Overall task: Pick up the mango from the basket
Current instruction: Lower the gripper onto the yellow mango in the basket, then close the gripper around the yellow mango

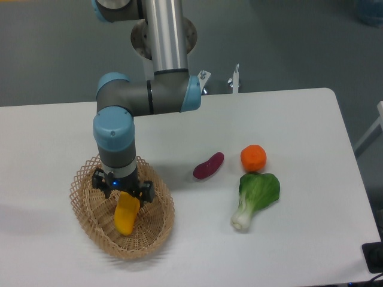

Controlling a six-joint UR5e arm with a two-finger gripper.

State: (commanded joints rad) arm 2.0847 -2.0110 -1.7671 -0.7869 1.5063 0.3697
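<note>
The mango needs to come out of the woven basket [90, 230], so my gripper should next take hold of the mango by its top end [129, 200].
The mango [125, 215], a smooth yellow-orange oblong fruit, lies inside the tan woven basket [90, 230] at the table's front left. My gripper [122, 190] hangs straight down over the mango's upper end, open, with one finger on each side of the fruit. The gripper body hides the top of the mango. I cannot tell whether the fingers touch it.
A purple sweet potato [208, 165] lies right of the basket. Further right sit a round orange fruit [253, 157] and a green leafy bok choy [256, 196]. The arm's elbow [149, 95] reaches over the table's back left.
</note>
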